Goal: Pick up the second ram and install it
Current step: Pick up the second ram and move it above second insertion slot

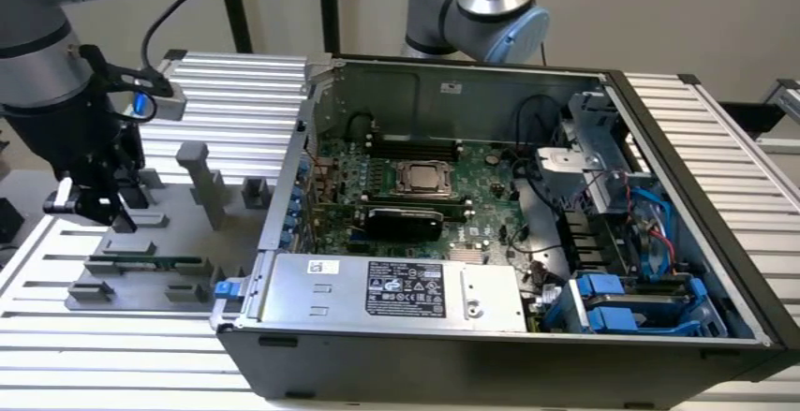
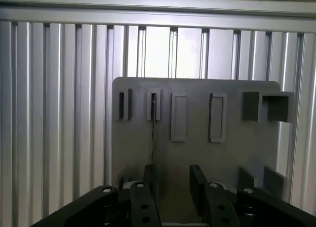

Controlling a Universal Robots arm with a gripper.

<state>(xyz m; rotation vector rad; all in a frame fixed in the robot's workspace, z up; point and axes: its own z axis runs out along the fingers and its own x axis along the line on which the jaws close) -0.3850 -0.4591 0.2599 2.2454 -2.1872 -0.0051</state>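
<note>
The second ram has both its ends held by grey slot holders, so my gripper needs to grab it next by the bare middle of its long edge (image 1: pixel 144 261).
The second ram (image 1: pixel 156 263) is a thin green stick held on edge in a slot of the grey fixture plate (image 1: pixel 150 285), near the exterior view's left. In the wrist view the ram (image 2: pixel 153 131) appears as a thin dark line running from a slot towards one finger. My gripper (image 1: pixel 103 216) hangs above the fixture plate (image 2: pixel 197 153), a little behind the ram and apart from it. The gripper (image 2: pixel 173 185) is open, and nothing lies between its black fingers (image 2: pixel 197 180).
The open computer case (image 1: pixel 375 355) fills the middle and right, with the motherboard (image 1: pixel 425 182), the power supply (image 1: pixel 400 287) and blue drive bays (image 1: pixel 613 303). Tall grey fixture blocks (image 1: pixel 200 182) stand beside my gripper. A second arm (image 1: pixel 494 8) rises behind the case. A ribbed aluminium table (image 1: pixel 112 355) lies underneath.
</note>
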